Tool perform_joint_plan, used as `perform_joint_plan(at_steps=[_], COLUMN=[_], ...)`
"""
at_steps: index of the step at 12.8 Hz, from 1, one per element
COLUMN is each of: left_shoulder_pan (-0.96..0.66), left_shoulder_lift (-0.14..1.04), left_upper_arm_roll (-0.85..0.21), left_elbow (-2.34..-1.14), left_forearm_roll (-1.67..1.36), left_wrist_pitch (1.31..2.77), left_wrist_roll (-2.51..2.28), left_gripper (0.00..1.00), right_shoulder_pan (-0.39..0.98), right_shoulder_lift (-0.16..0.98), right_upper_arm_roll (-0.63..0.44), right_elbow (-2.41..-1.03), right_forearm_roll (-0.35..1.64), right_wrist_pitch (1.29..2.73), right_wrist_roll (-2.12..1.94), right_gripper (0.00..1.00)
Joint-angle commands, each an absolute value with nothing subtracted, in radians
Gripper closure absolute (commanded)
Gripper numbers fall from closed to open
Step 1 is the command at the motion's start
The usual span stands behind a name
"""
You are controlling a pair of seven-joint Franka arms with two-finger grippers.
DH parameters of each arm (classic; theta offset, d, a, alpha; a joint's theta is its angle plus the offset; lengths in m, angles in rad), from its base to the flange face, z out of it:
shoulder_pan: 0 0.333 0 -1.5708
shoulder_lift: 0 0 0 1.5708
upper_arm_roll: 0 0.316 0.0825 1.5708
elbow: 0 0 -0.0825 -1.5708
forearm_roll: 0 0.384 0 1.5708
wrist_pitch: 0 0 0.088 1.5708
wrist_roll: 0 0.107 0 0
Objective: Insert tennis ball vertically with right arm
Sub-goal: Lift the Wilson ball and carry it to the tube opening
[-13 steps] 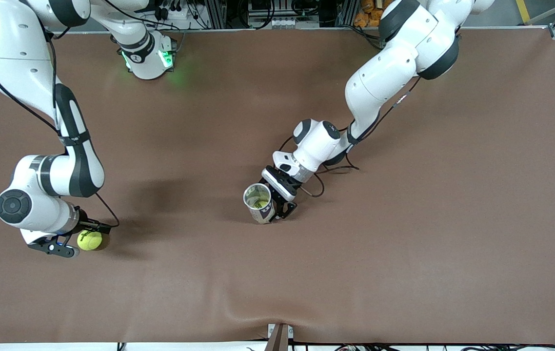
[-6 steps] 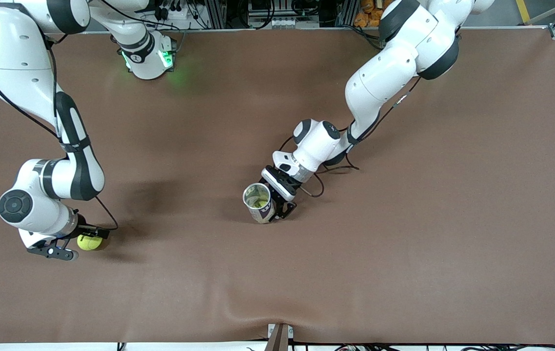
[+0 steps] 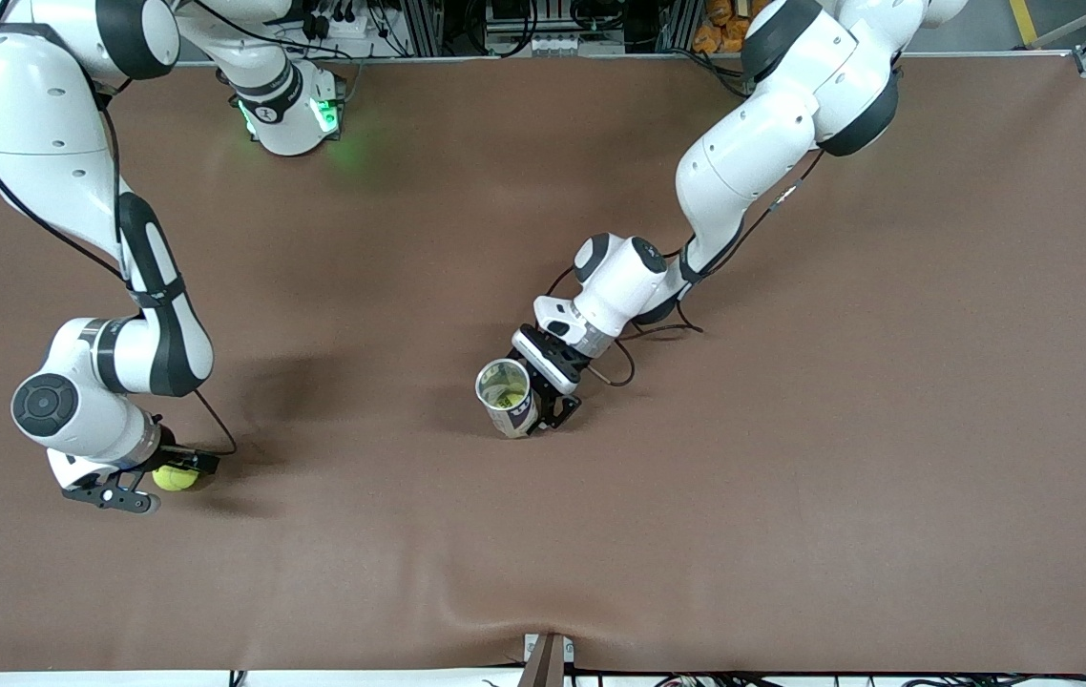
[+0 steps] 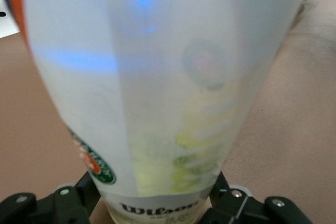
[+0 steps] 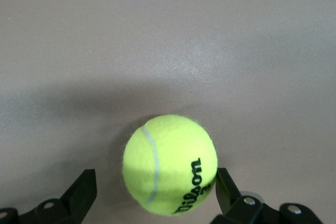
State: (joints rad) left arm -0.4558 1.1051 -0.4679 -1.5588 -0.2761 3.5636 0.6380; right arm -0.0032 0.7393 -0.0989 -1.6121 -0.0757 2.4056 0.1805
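The tennis ball (image 3: 177, 478) (image 5: 170, 163) is low down between the fingers of my right gripper, so that gripper would hold the ball if I closed it now.
A yellow tennis ball (image 3: 177, 478) lies on the brown mat near the right arm's end of the table. My right gripper (image 3: 167, 482) is down around it and open. In the right wrist view the tennis ball (image 5: 170, 163) sits between the fingers of that gripper (image 5: 155, 191): one finger (image 5: 226, 188) is at its side and the other stands off with a gap. Mid-table, a clear plastic ball can (image 3: 506, 394) stands upright with its mouth open. My left gripper (image 3: 543, 412) is shut on its lower part. Yellow balls show through the can (image 4: 157, 103) wall, above the left gripper (image 4: 154, 203).
The right arm's base (image 3: 290, 114) glows green along the table edge farthest from the front camera. Black cables (image 3: 643, 334) loop beside the left wrist. The mat has a raised fold (image 3: 495, 611) at the edge nearest the front camera.
My right arm has come down over the tennis ball, so its wrist now covers more of the ball. The left arm and the can have not moved.
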Motion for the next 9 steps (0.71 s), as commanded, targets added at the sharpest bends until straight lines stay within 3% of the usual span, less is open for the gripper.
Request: perform_joint_plan(at_steps=[1,5,9], left_shoulder_pan=[-0.451,-0.449,-0.448], left_shoulder_lift=[1.095,1.095,1.094], left_upper_arm_roll=[-0.465,-0.466,-0.466], left_elbow=[-1.562,-1.562,-1.562], left_forearm_roll=[-0.259,-0.259,-0.259], left_wrist_pitch=[3.553,3.554,3.553], left_wrist_roll=[0.643,0.641,0.641], left_gripper=[0.17,0.17,0.17], right_shoulder_pan=[-0.029,-0.034,-0.017], right_shoulder_lift=[0.749,0.756,0.723], right_upper_arm_roll=[-0.078,-0.078,-0.078], right_elbow=[-1.608,-1.606,-1.601], right_forearm_roll=[-0.091,-0.092,-0.091], right_wrist_pitch=[2.422,2.450,2.431], right_wrist_roll=[0.164,0.163,0.163], right_gripper=[0.02,0.37,0.41])
